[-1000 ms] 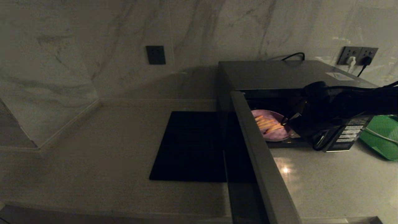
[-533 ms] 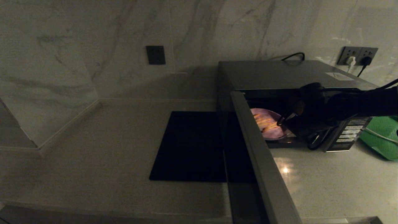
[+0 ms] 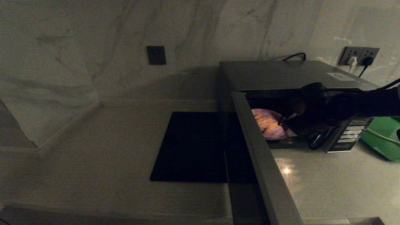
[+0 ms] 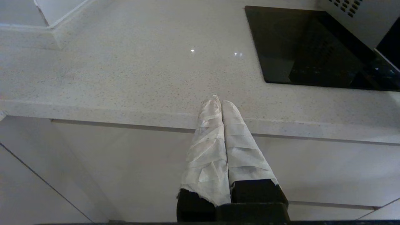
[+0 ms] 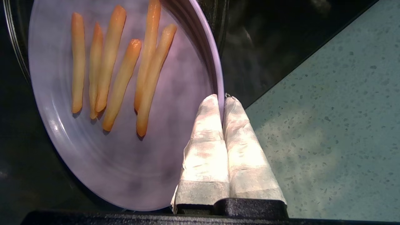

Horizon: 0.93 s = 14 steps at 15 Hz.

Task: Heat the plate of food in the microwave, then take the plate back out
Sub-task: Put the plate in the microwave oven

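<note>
The plate is lying level on the glass turntable, with its near side reaching past the outer ring, and it would stay there if the robot's right gripper opened now.
The microwave [image 3: 281, 75] stands on the counter with its door [image 3: 259, 150] swung wide open toward me. Inside the cavity sits the pale lilac plate of food [image 3: 269, 125], carrying several golden sticks [image 5: 109, 72]. My right gripper [image 3: 282, 120] reaches into the opening from the right and is shut on the plate's near rim [image 5: 218, 84]; in the right wrist view the rim runs between the taped fingertips of that gripper [image 5: 221, 100]. My left gripper [image 4: 218, 101] is parked at the counter's front edge, shut with nothing in it.
A black glass cooktop is set in the counter left of the open door. A green tray [image 3: 384, 137] sits right of the microwave, beyond the button panel [image 3: 347, 134]. Wall sockets [image 3: 359, 55] with plugged cables are behind.
The right gripper and the plate it holds have shifted slightly deeper into the microwave. The left arm has stayed still.
</note>
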Available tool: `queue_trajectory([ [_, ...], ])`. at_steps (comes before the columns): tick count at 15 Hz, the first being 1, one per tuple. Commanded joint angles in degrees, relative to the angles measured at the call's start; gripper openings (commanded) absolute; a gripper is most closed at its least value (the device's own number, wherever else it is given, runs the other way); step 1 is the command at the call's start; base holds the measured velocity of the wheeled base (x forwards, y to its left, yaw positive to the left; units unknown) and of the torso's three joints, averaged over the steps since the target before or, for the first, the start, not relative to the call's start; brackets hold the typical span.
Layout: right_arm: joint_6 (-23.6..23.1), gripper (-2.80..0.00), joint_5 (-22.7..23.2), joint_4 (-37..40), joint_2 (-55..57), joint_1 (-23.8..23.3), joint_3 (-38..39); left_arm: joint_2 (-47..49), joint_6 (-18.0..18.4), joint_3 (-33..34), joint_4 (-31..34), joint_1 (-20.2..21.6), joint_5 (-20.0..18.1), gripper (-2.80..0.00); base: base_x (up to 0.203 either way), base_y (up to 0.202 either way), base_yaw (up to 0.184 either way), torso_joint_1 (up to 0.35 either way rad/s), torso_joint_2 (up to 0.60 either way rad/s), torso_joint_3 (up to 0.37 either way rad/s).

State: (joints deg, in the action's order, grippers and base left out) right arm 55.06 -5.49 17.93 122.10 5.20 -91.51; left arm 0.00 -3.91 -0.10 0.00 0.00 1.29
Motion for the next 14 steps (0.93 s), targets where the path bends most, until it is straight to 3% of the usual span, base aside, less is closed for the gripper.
queue_trajectory([
  [1, 0.3, -2.80, -0.1, 0.1, -0.1, -0.2, -0.2, 0.0, 0.0, 0.0, 0.0, 0.0, 0.0, -2.80, 0.000, 0.000, 0.000, 0.000, 0.00, 0.000],
  [3, 0.3, -2.80, -0.1, 0.1, -0.2, -0.3, -0.2, 0.0, 0.0, 0.0, 0.0, 0.0, 0.0, -2.80, 0.000, 0.000, 0.000, 0.000, 0.00, 0.000],
  [4, 0.2, 0.00, -0.1, 0.1, -0.2, -0.3, -0.2, 0.0, 0.0, 0.0, 0.0, 0.0, 0.0, -2.80, 0.000, 0.000, 0.000, 0.000, 0.00, 0.000],
  [14, 0.2, 0.00, -0.4, 0.3, -4.4, -1.6, -0.8, 0.0, 0.0, 0.0, 0.0, 0.0, 0.0, -2.80, 0.000, 0.000, 0.000, 0.000, 0.00, 0.000],
])
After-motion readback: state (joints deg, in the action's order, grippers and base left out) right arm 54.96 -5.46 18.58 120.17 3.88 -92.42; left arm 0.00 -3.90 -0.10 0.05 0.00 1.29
